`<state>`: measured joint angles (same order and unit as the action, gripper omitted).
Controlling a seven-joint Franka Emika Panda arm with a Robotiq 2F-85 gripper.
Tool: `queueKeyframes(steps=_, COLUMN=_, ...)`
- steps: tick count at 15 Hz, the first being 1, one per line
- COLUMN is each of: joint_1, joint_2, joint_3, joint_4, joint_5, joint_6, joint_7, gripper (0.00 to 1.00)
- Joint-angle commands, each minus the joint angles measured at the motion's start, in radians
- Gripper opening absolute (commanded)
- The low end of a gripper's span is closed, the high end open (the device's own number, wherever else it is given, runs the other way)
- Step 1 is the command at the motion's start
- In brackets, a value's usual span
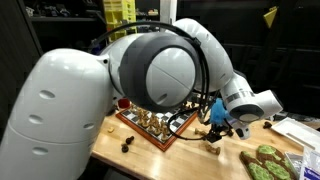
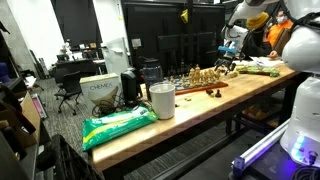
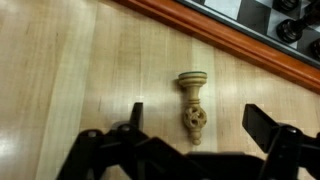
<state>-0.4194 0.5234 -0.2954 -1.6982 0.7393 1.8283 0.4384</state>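
My fingers are down level with the sides of the chess piece's carved head in the wrist view, so my gripper should close on the piece.
In the wrist view a light wooden chess piece (image 3: 191,104) lies on its side on the pale wooden table (image 3: 70,70). It lies between the two black fingers of my gripper (image 3: 197,122), which is open and empty above it. In an exterior view my gripper (image 1: 217,124) hangs just above the table beside the chessboard (image 1: 152,124), with the fallen piece (image 1: 213,142) below it. In an exterior view the gripper (image 2: 229,52) is far off, low over the table beside the board (image 2: 200,80).
Several chess pieces stand on the board, and a dark piece (image 1: 127,144) lies off it. A green mat (image 1: 265,163) lies on the table. A white cup (image 2: 162,100) and a green pack (image 2: 115,126) sit on the table. The board's edge (image 3: 240,38) runs above the piece.
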Motion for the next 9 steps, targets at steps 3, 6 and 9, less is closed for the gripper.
queueKeyframes(steps=3, joint_1=-0.024, joint_2=0.044, joint_3=0.004, joint_4=0.073, joint_5=0.016, joint_6=-0.059, joint_7=0.040, gripper=0.61)
queueKeyframes(steps=6, joint_1=-0.031, joint_2=0.054, joint_3=0.004, joint_4=0.089, joint_5=0.019, joint_6=-0.076, joint_7=0.049, gripper=0.37)
queueKeyframes(steps=9, joint_1=-0.038, joint_2=0.059, joint_3=0.003, joint_4=0.094, joint_5=0.021, joint_6=-0.086, joint_7=0.049, gripper=0.13)
